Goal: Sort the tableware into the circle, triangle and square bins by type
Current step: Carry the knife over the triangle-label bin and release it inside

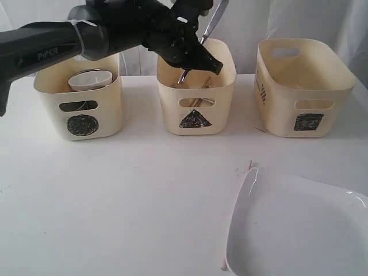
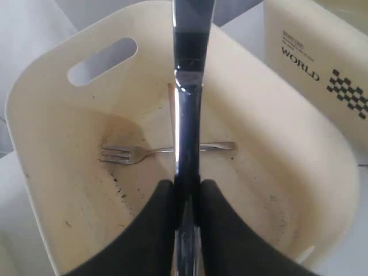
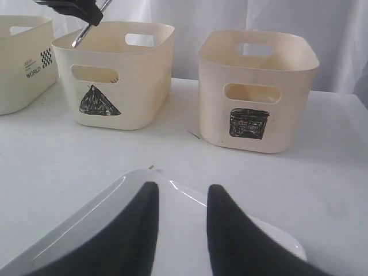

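The knife's lower end (image 1: 182,79) stands inside the triangle bin's rim (image 1: 192,89) and the knife would rest in the bin, so it is time for my left gripper to open.
My left gripper (image 1: 202,54) hangs over the triangle bin (image 1: 196,119), shut on a long steel utensil (image 2: 188,109) that looks like the knife. The utensil stands steeply, its lower end inside the bin. A steel fork (image 2: 135,153) lies on that bin's floor. The small white bowl (image 1: 90,79) sits in the circle bin (image 1: 82,125). The square bin (image 1: 309,122) stands at the right. The large white square plate (image 1: 299,230) lies at the front right. My right gripper (image 3: 180,198) hovers over the plate (image 3: 86,236), open, with nothing between its fingers.
A thin wooden stick, likely a chopstick (image 1: 249,165), peeks out from under the plate's far corner. White curtains hang behind the bins. The black left arm (image 1: 52,49) reaches across above the circle bin.
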